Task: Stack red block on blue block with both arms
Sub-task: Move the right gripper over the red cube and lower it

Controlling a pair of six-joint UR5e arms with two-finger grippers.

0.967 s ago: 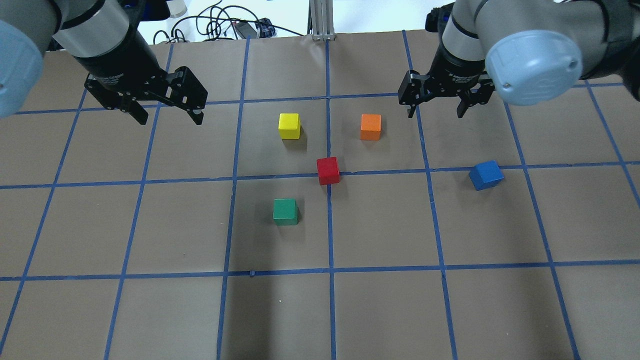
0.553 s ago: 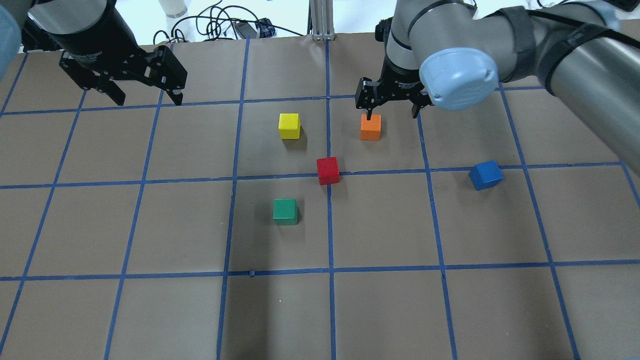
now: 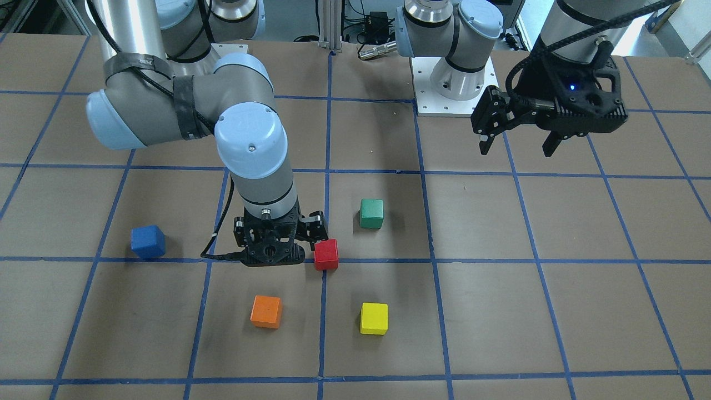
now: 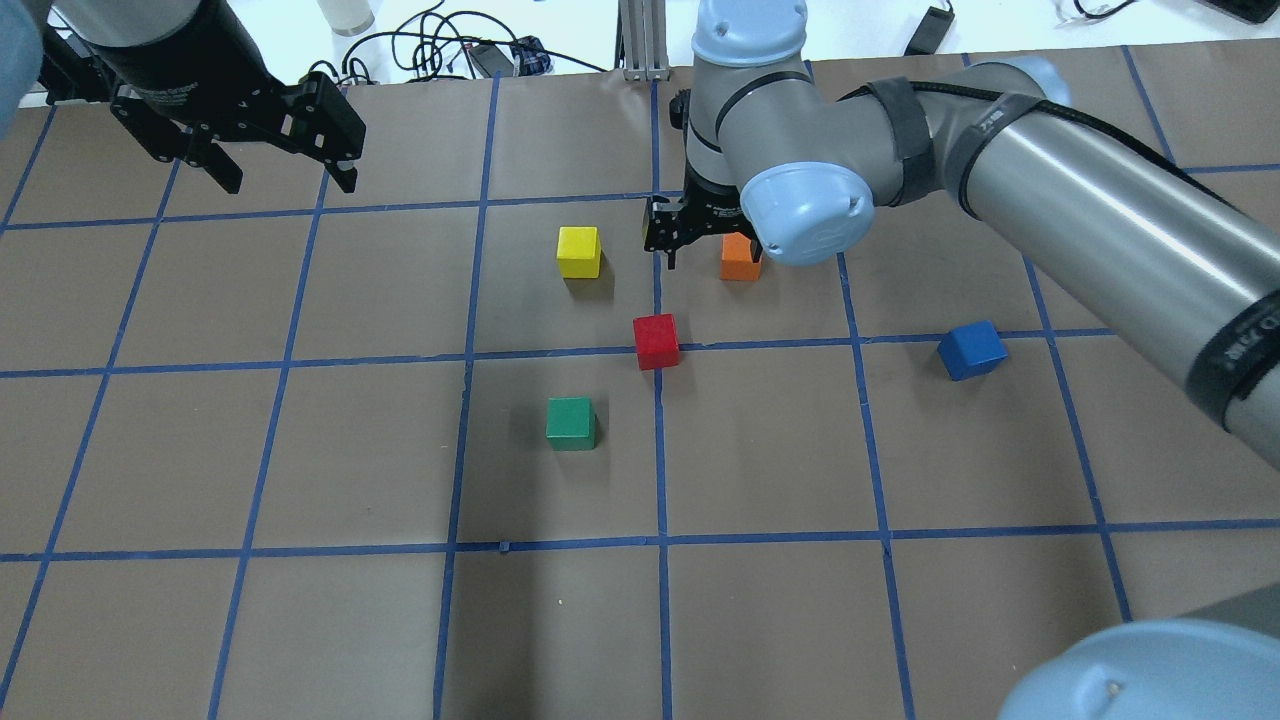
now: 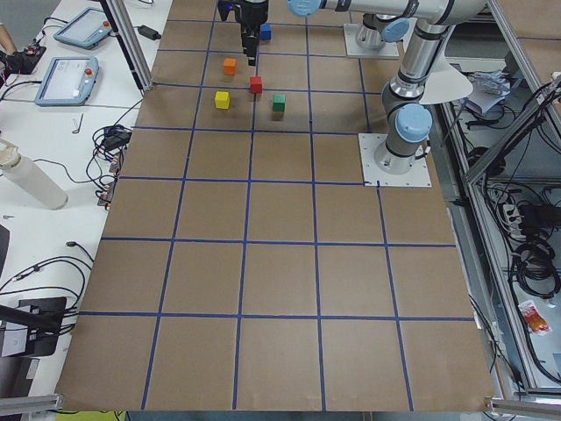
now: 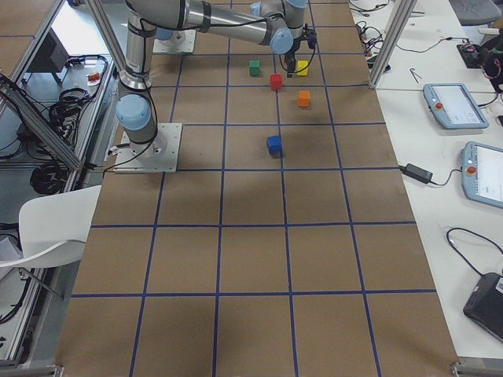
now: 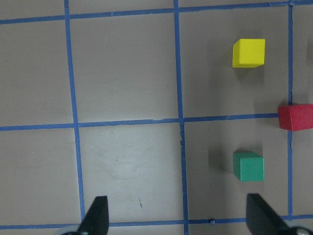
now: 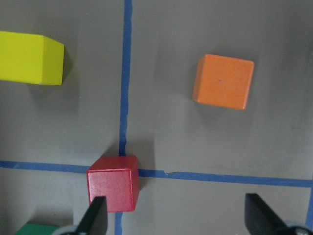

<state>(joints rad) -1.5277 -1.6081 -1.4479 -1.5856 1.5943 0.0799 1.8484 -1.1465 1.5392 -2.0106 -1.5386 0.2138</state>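
Observation:
My right gripper should next grab the red block by its opposite sides to stack it on the blue block.
The red block sits on a blue tape crossing at the table's middle. It also shows in the front view and low left in the right wrist view. The blue block stands alone to the right, also in the front view. My right gripper is open and empty. It hovers between the red block and the orange block, just behind the red one. My left gripper is open and empty, raised at the far left rear.
A yellow cube, an orange cube partly hidden by my right arm, and a green cube stand around the red block. Cables lie beyond the table's far edge. The right arm's elbow reaches across the right half.
My right arm has swung left from the right rear, and its open gripper now hovers beside the orange cube near the red block. My left gripper has drawn back to the left. No block moved.

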